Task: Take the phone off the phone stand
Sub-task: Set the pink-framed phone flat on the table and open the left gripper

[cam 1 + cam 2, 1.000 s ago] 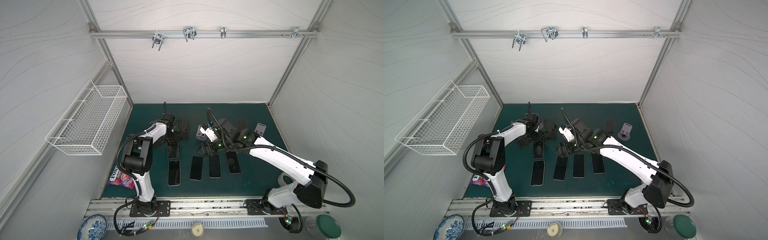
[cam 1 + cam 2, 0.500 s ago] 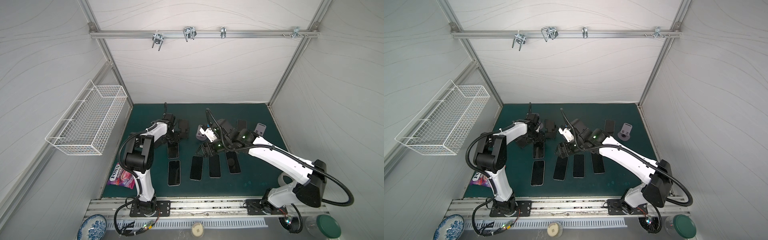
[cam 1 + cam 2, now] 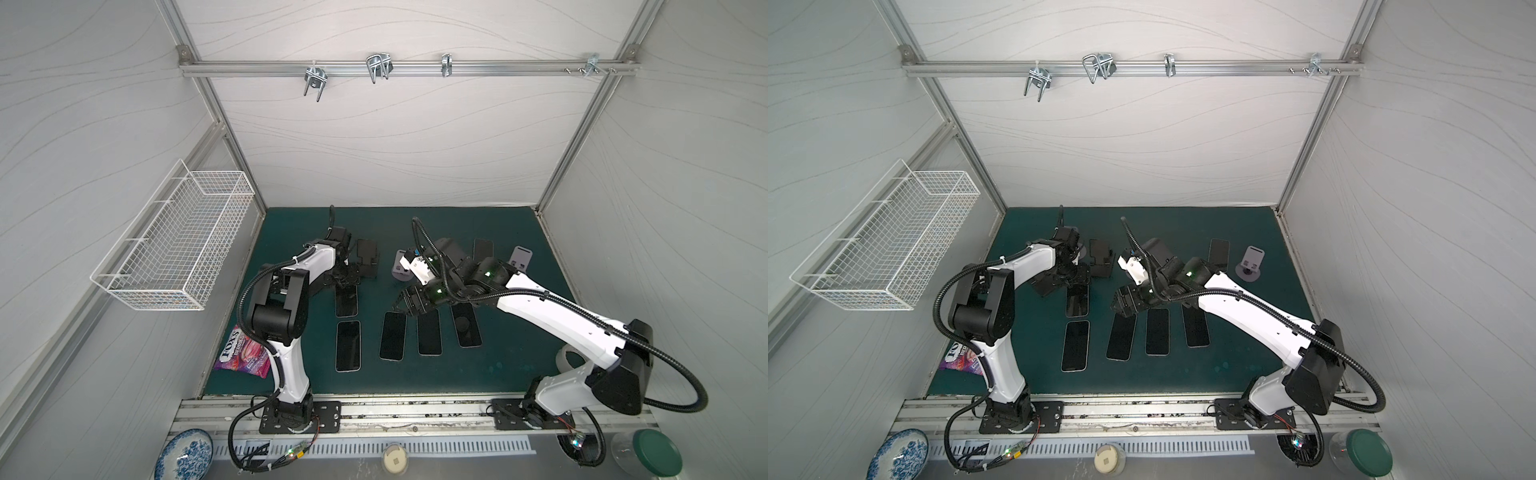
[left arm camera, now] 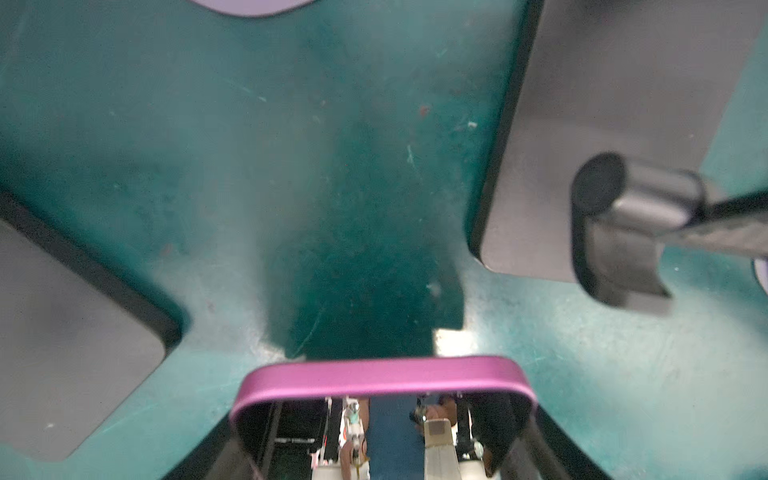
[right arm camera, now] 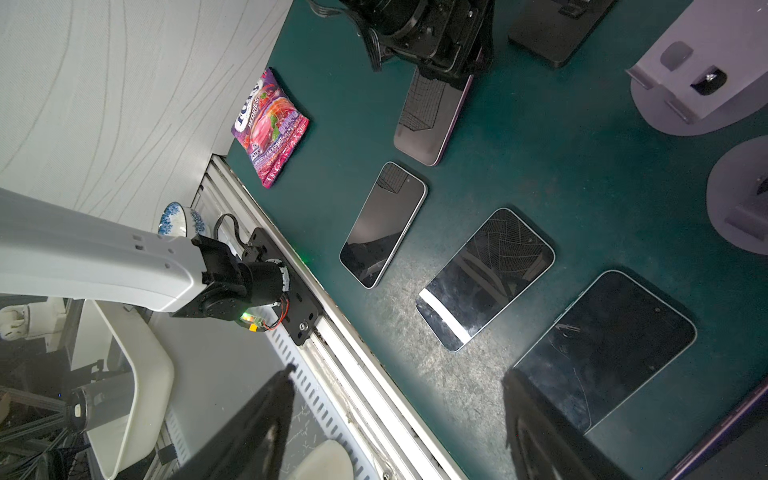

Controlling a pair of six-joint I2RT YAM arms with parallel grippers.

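The phone's lower end (image 3: 347, 313) rests on the green mat, its purple rim is low in my fingers, and my left gripper will release it.
My left gripper (image 3: 343, 281) is shut on one end of a purple-edged phone (image 3: 347, 300). In the right wrist view that phone (image 5: 430, 116) slopes down from the gripper (image 5: 432, 50) to the green mat. Its purple rim (image 4: 382, 374) fills the near part of the left wrist view. A black phone stand (image 3: 368, 259) stands just to the right of it, with nothing on it. My right gripper (image 3: 409, 305) hangs open over the far ends of a row of flat phones, with nothing between its fingers (image 5: 266, 424).
Several dark phones (image 3: 348, 345) (image 3: 392, 340) (image 3: 429, 337) lie flat on the mat. Grey stands (image 3: 401, 272) (image 3: 521, 257) and a flat phone (image 3: 482, 249) are at the back. A candy bag (image 3: 245, 353) lies at the mat's left edge. A wire basket (image 3: 178, 245) hangs on the left wall.
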